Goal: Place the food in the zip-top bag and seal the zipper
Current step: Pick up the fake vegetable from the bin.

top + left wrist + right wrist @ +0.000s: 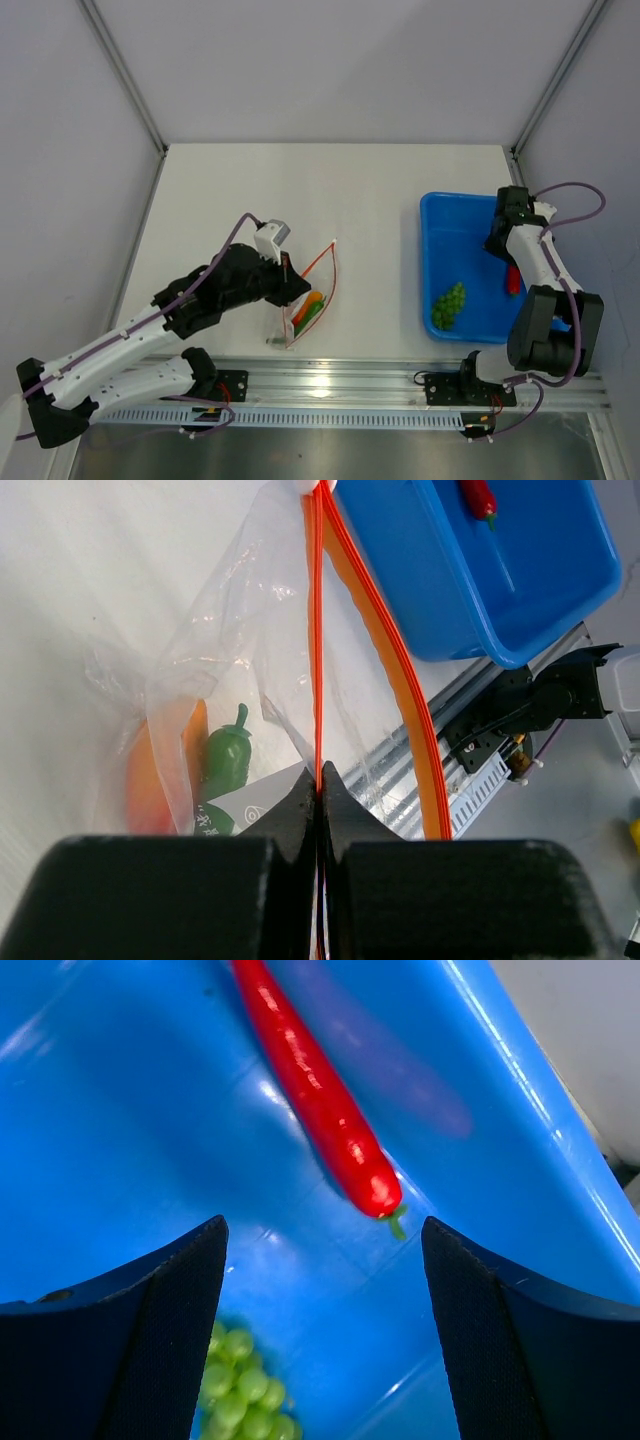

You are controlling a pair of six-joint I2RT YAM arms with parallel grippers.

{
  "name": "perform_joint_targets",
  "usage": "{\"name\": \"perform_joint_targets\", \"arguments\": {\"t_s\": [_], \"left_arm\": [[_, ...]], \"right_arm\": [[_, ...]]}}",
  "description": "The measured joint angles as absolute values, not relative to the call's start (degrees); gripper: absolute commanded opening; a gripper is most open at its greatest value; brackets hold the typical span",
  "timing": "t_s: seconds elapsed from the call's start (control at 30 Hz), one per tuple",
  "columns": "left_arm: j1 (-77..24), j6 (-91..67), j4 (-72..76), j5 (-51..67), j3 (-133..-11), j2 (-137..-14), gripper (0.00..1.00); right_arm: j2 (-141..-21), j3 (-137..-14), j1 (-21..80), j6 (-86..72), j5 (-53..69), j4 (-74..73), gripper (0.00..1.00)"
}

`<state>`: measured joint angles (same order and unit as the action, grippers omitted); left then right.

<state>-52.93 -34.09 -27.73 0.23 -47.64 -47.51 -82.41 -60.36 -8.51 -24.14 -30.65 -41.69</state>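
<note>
The red pepper's long body needs to stay free to go into the zip-top bag (308, 305), so the robot's right gripper will reach the pepper and grab it across its stem end (513, 287).
The clear zip-top bag (308, 305) lies on the table left of centre, its mouth held open. My left gripper (288, 268) is shut on one side of the orange-red zipper strip (318, 650); the other strip (400, 680) bows away. Inside the bag are an orange piece (150, 780) and a green pepper (225, 760). My right gripper (322, 1250) is open and empty above the blue tray (445, 245). The red pepper (320, 1100) lies just ahead of its fingers, and the green grapes (240, 1390) lie below them. The grapes also show in the top view (448, 304).
The blue tray's near rim (470, 630) shows beside the bag in the left wrist view, with the red pepper (478, 496) in it. The aluminium rail (330, 375) runs along the table's near edge. White walls close the table's sides and back.
</note>
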Motion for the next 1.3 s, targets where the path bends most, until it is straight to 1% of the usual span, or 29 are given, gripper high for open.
{"name": "perform_joint_targets", "arguments": {"t_s": [0.23,0.47,0.57,0.67,0.8,0.87,0.9,1.0,1.03,1.13,1.2,1.3], "left_arm": [[-52.9,-34.1,-28.0,0.4,-47.6,-47.4,0.01],[-52.9,-34.0,-28.6,0.8,-48.1,-48.7,0.01],[-52.9,-34.0,-29.0,0.8,-48.7,-48.9,0.0],[-52.9,-34.0,-29.3,0.9,-49.0,-49.3,0.01],[-52.9,-34.0,-29.3,1.7,-49.1,-49.5,0.0],[-52.9,-34.0,-29.3,1.7,-49.1,-49.5,0.01],[-52.9,-34.0,-29.3,1.7,-49.1,-49.5,0.01],[-52.9,-34.0,-29.3,1.7,-49.1,-49.4,0.01],[-52.9,-34.0,-29.3,1.7,-49.1,-49.3,0.01],[-52.9,-34.0,-29.5,1.7,-49.1,-48.6,0.01],[-52.9,-34.0,-29.7,1.7,-49.1,-48.0,0.0],[-52.9,-34.0,-29.9,1.7,-49.1,-47.5,0.01]], "right_arm": [[-84.2,-55.5,-10.9,-22.2,-30.5,-36.9,0.8],[-91.0,-55.7,-13.9,-21.8,-27.6,-33.5,0.79],[-96.0,-57.1,-15.9,-21.8,-25.3,-33.1,0.78],[-97.3,-58.7,-16.1,-21.7,-23.9,-31.5,0.77],[-97.7,-58.7,-16.1,-21.7,-22.6,-30.5,0.73],[-97.7,-58.7,-16.0,-21.7,-22.1,-30.2,0.69],[-97.7,-58.7,-15.9,-21.6,-22.0,-30.1,0.68],[-97.9,-58.7,-15.3,-21.2,-22.0,-29.6,0.6],[-97.9,-58.6,-15.0,-21.1,-22.0,-29.5,0.53],[-98.1,-58.4,-14.1,-20.7,-22.1,-28.9,0.4],[-98.2,-58.2,-13.5,-20.6,-22.4,-28.7,0.36],[-98.4,-58.2,-13.0,-20.7,-23.2,-28.4,0.25]]}}
